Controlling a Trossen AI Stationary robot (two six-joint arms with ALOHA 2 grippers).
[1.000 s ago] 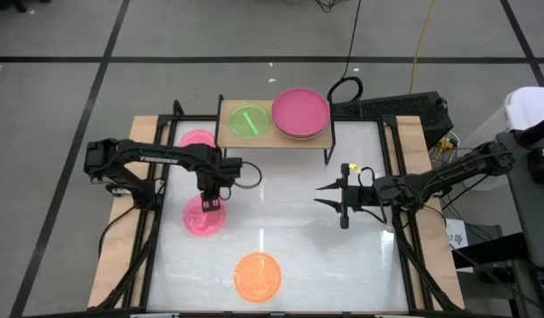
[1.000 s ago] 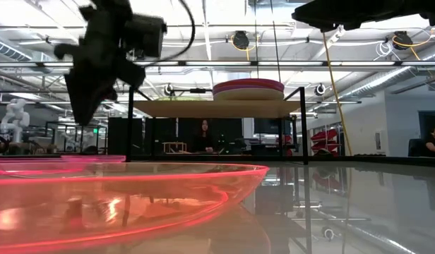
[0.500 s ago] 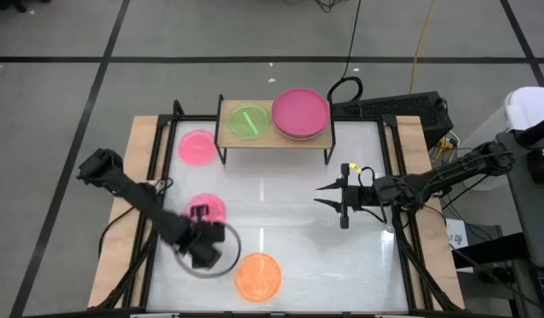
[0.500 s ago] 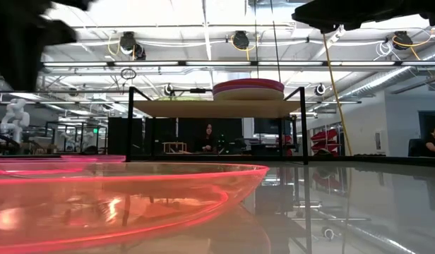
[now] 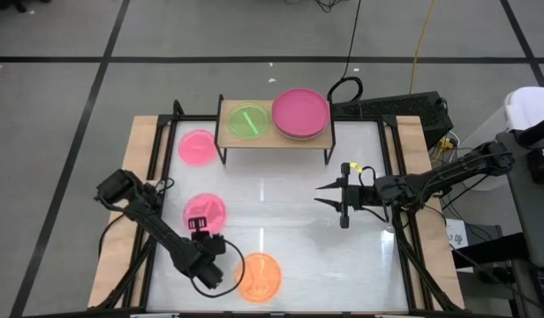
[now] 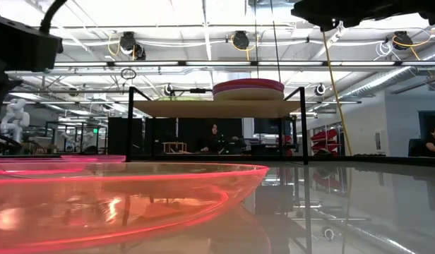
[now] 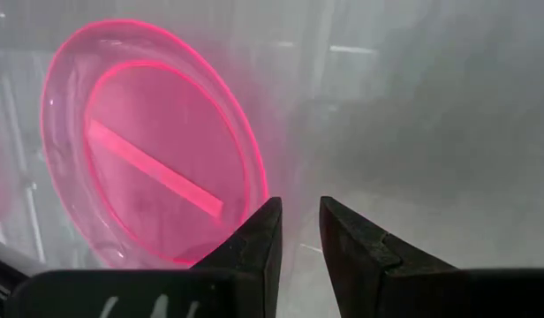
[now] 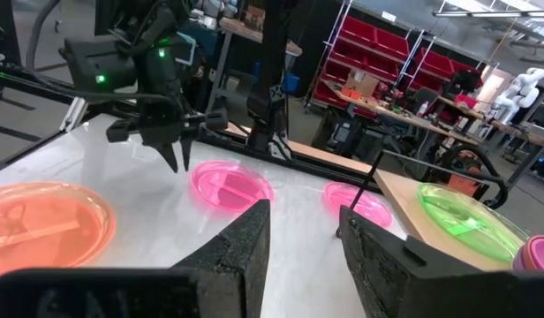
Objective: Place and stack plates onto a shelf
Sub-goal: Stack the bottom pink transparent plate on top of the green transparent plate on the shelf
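The pink plate is translucent and needs to be stacked on the green plate on the shelf, so my left gripper next needs to grab the pink plate by its rim (image 5: 207, 230).
My left gripper (image 5: 200, 227) hangs tipped steeply down over the table's near left, its fingertips by the near rim of a translucent pink plate (image 7: 148, 150), slightly open with nothing between them (image 7: 298, 208). An orange plate (image 5: 257, 276) lies flat just nearer the front edge. A second pink plate (image 5: 198, 146) lies left of the shelf (image 5: 272, 134). On the shelf sit a green plate (image 5: 248, 121) and a stack topped by a magenta plate (image 5: 300, 112). My right gripper (image 5: 321, 195) waits level above mid-table, open and empty.
The shelf's black legs (image 5: 327, 152) stand at the table's far side. A black cable (image 5: 344, 88) loops behind the shelf. In the low view the orange plate (image 6: 126, 204) fills the foreground. Bare white tabletop (image 5: 290, 230) lies between the two arms.
My left gripper has swung from above the near pink plate toward the table's near edge and come down a little, turning as it went, and now stands between that plate and the orange one. The plates have kept their places.
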